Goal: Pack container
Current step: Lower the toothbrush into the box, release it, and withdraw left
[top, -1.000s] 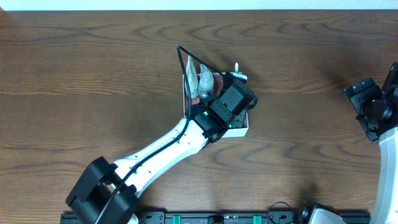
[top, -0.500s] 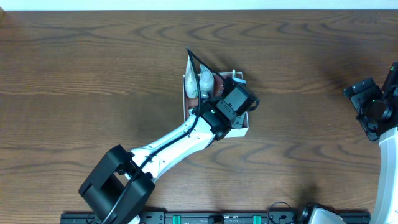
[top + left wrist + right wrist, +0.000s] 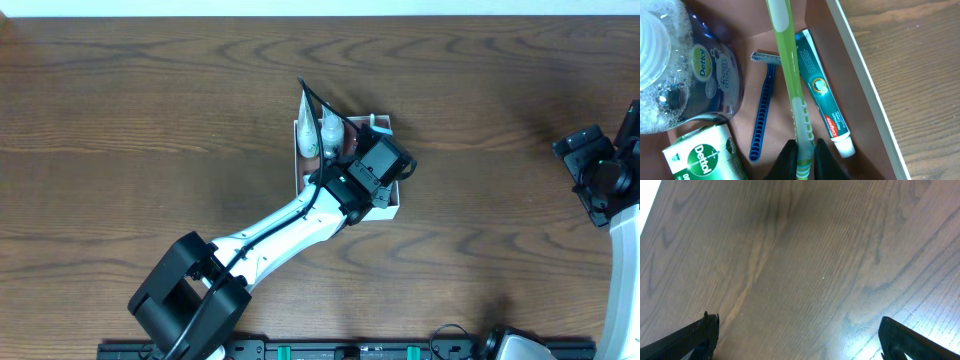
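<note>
The green toothbrush [image 3: 787, 65] hangs inside the box's sides, above the bottom of the box between razor and toothpaste tube, so my left gripper needs to open now.
The container [image 3: 395, 207] is a shallow white box with a pinkish-brown bottom [image 3: 845, 90], at the table's centre. My left gripper [image 3: 803, 157] is shut on a green toothbrush [image 3: 787, 65] and holds it just above the box floor. Under it lie a blue razor [image 3: 762, 117] and a Colgate toothpaste tube [image 3: 825, 100] by the right wall. A Dettol hand-wash bottle [image 3: 695, 75] and a green Dettol soap bar [image 3: 700, 155] lie at the left. In the overhead view my left gripper [image 3: 360, 165] covers most of the box. My right gripper [image 3: 797, 335] is open over bare table.
The right arm [image 3: 600, 180] rests at the table's right edge, far from the box. Two whitish bottles [image 3: 320, 130] show in the box's upper left corner. Dark wood table [image 3: 150, 120] surrounds the box.
My left arm has swung a little to the right and settled over the box with the toothbrush. Since half a second ago it has barely moved. The right arm is still.
</note>
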